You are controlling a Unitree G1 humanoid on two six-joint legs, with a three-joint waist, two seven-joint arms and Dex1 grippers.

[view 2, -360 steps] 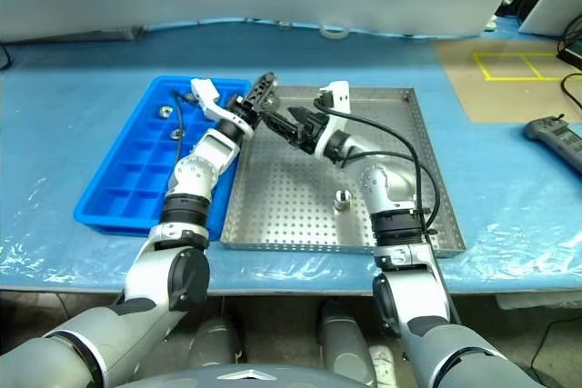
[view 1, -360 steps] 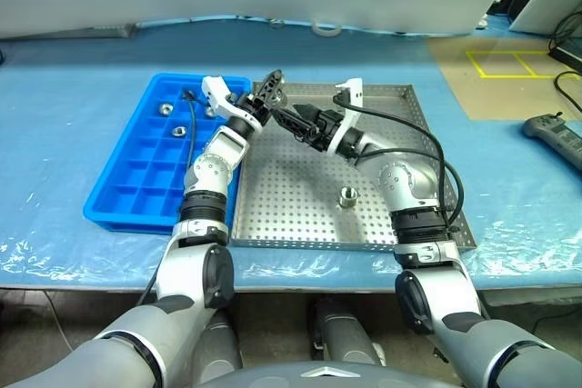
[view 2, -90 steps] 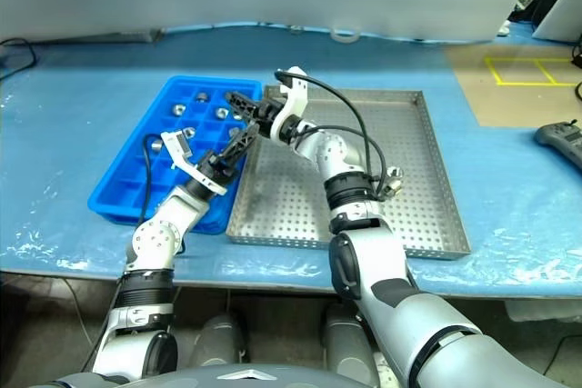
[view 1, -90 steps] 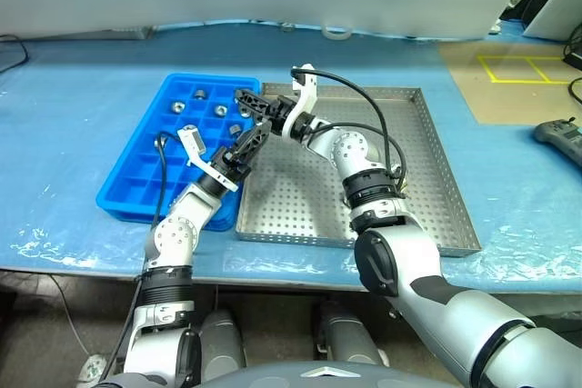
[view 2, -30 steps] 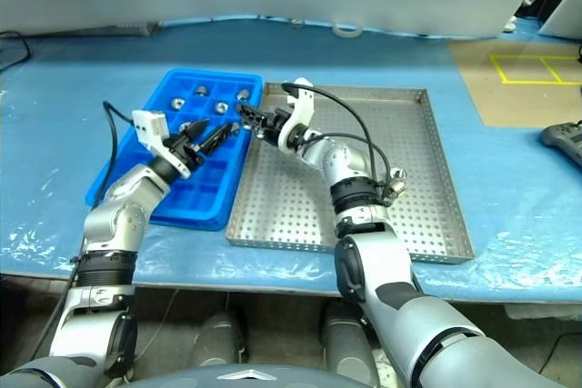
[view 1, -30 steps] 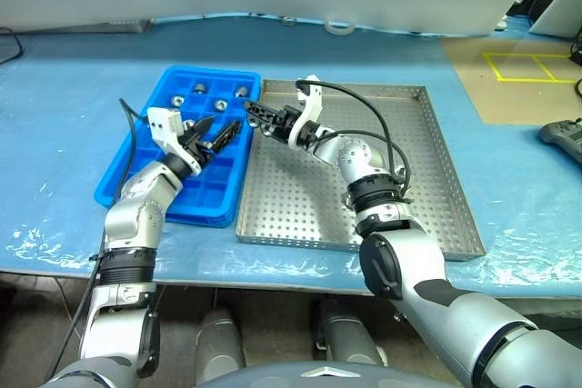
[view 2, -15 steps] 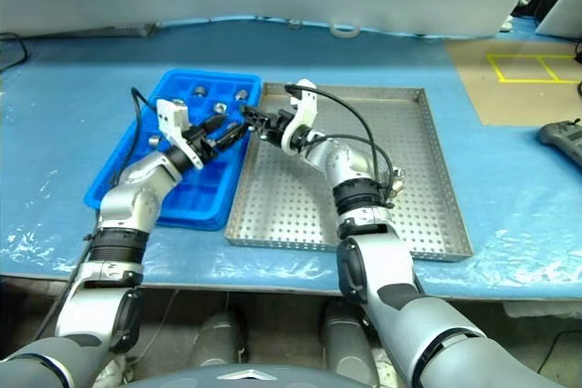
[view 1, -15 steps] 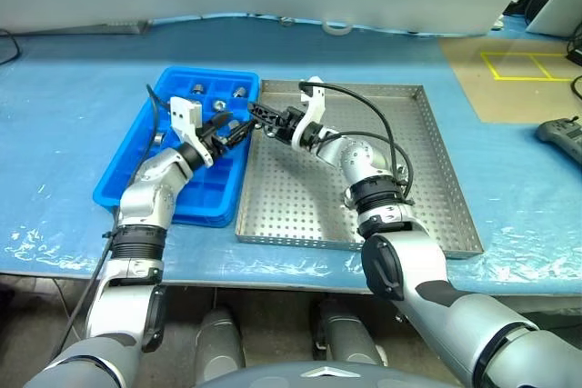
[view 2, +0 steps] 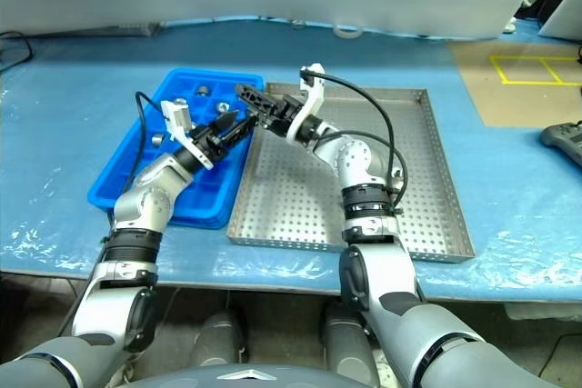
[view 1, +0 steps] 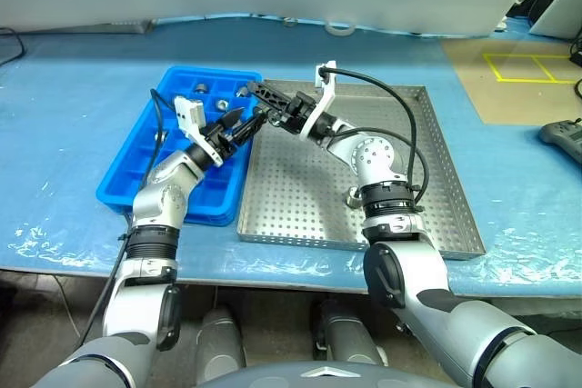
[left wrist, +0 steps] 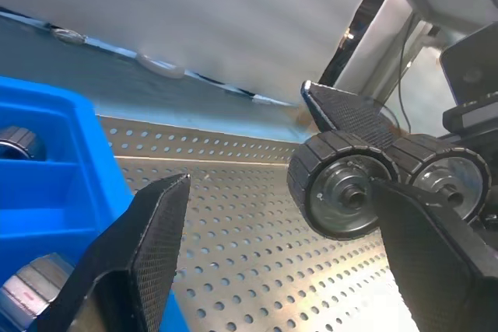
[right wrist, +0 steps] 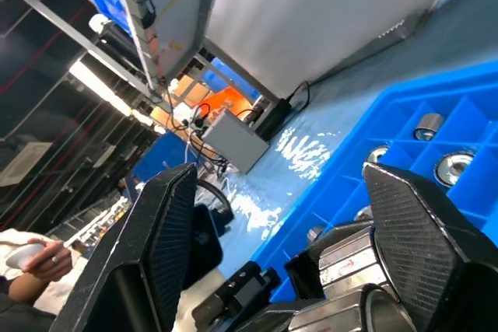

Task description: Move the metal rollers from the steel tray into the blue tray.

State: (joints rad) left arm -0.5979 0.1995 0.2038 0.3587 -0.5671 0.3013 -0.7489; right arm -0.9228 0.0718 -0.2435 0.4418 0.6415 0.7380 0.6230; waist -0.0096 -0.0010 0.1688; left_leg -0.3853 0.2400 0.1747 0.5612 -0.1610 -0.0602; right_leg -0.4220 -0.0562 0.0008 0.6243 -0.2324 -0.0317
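Note:
The dark ribbed roller (left wrist: 336,184) is beyond one finger, so my left gripper would miss if closed now and needs to move up about 3 cm toward the roller first, then close on it.
Several metal rollers (view 1: 202,89) lie in the far compartments of the blue tray (view 1: 118,193), left of the steel tray (view 1: 300,197). My left gripper (view 1: 247,121) hovers over the border between the two trays, open, nothing between its fingers (left wrist: 148,246). My right gripper (view 1: 258,97) hangs just beyond it over the steel tray's far left corner, its fingers (right wrist: 420,246) spread wide around two metal rollers. The two grippers point at each other, almost touching. The wrist views show rollers (right wrist: 451,167) sitting in the blue compartments.
A black handheld controller (view 1: 559,138) lies at the right edge of the blue-covered table. A brown mat with yellow tape (view 1: 514,65) is at the back right, a tape roll (view 1: 338,29) at the back. A person's hand (right wrist: 31,254) is far off.
My left gripper has swung left over the blue tray, then back to the trays' border. My right gripper has lifted and tilted upward. The left has opened wider; the right has closed a little.

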